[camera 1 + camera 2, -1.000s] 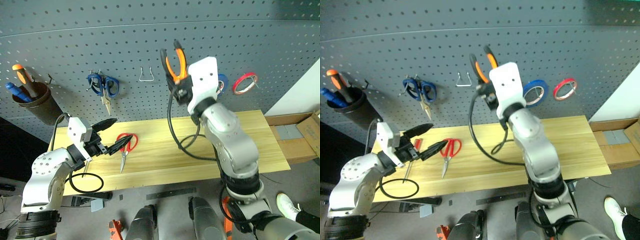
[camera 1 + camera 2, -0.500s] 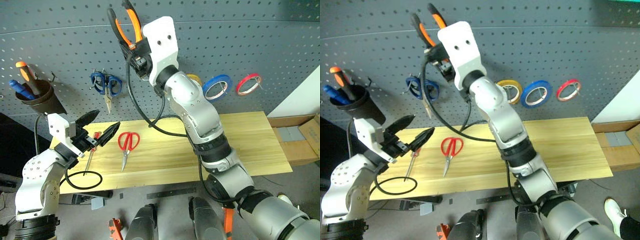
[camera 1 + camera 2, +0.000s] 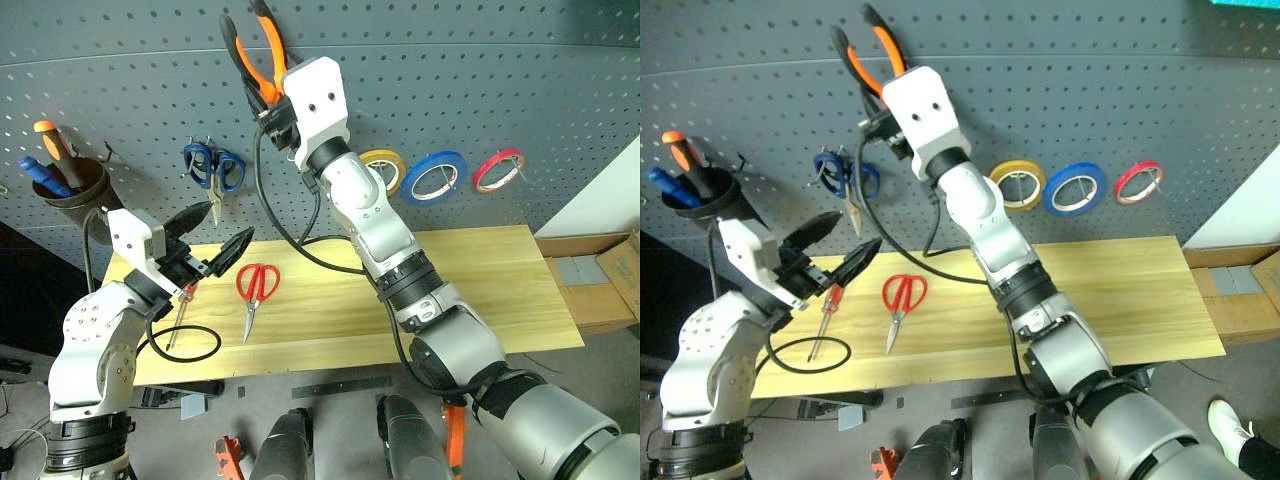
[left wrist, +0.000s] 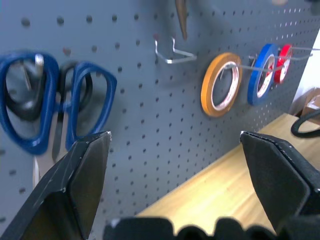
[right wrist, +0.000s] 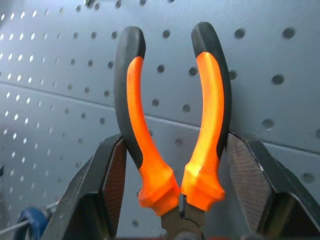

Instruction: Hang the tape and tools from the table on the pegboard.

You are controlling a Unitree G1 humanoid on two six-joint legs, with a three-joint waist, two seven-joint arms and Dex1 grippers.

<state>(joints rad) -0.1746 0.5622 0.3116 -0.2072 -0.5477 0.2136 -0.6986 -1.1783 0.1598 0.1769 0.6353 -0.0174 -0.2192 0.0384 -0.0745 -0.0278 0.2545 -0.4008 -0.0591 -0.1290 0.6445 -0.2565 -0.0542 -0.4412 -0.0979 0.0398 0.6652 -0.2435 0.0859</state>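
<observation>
My right gripper should keep holding the pliers and lower them about 7 cm before releasing: its wrist view shows plain pegboard holes between their orange handles.
My right gripper (image 5: 176,150) is shut on the orange-and-black pliers (image 3: 255,50), holding them handles-up high against the dark grey pegboard (image 3: 500,80). In the left wrist view a pointed tip hangs just above a wire hook (image 4: 172,52). The blue tape (image 3: 435,175) hangs on the pegboard between a yellow roll (image 3: 380,170) and a red roll (image 3: 497,168). Red-handled scissors (image 3: 255,285) and the red-handled screwdriver (image 3: 180,305) lie on the wooden table (image 3: 480,270). My left gripper (image 3: 215,232) is open and empty, hovering above the screwdriver.
Blue-handled scissors (image 3: 212,168) hang on the pegboard left of the pliers. A brown cup (image 3: 70,190) with orange and blue screwdrivers is mounted at far left. A black cable loop (image 3: 185,345) lies near the table's front left edge. Cardboard boxes (image 3: 600,270) sit beyond the right end.
My right arm has swung the pliers up and to the left along the pegboard, most of it in the first half second. The left gripper rose slightly and stayed open.
</observation>
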